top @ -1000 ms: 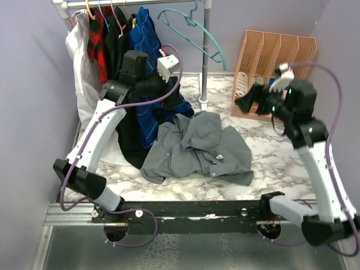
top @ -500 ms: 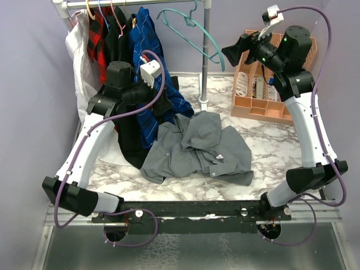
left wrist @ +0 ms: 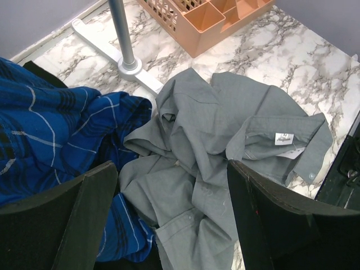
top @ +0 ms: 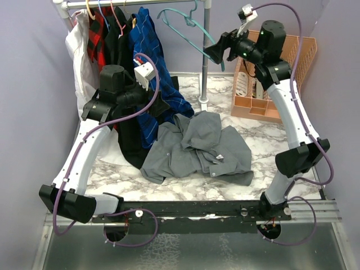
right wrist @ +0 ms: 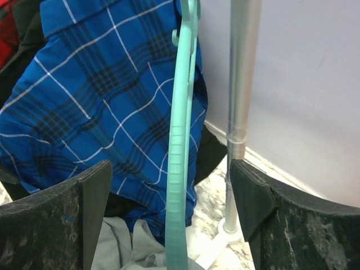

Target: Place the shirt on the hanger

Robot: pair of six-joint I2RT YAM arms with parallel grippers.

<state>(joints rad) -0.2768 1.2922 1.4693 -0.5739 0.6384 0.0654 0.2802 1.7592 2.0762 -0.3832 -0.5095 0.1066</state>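
Next, my right gripper picks up the teal hanger (top: 191,28) by its near outer end, so its hook and far arm stay free to enter the shirt.
The grey shirt (top: 197,147) lies crumpled on the marble table, its white neck label facing up; it also shows in the left wrist view (left wrist: 225,129). The teal hanger (top: 191,28) hangs by its hook from the rail at the back. My right gripper (top: 216,52) is open, raised to the hanger's lower arm; in the right wrist view the hanger (right wrist: 180,169) runs between the open fingers, not gripped. My left gripper (top: 162,104) is open and empty, above the shirt's left edge beside the hanging clothes; the left wrist view (left wrist: 171,166) looks down on the shirt.
A clothes rail (top: 135,3) on a metal pole (top: 206,50) holds a blue plaid shirt (top: 149,50), a red-and-black plaid shirt (top: 98,34), dark garments and a white one (top: 79,62). An orange desk organiser (top: 264,84) stands at the back right.
My right arm has risen from beside the organiser and swung left up to the teal hanger. My left arm has drawn back left a little. The shirt has not moved.
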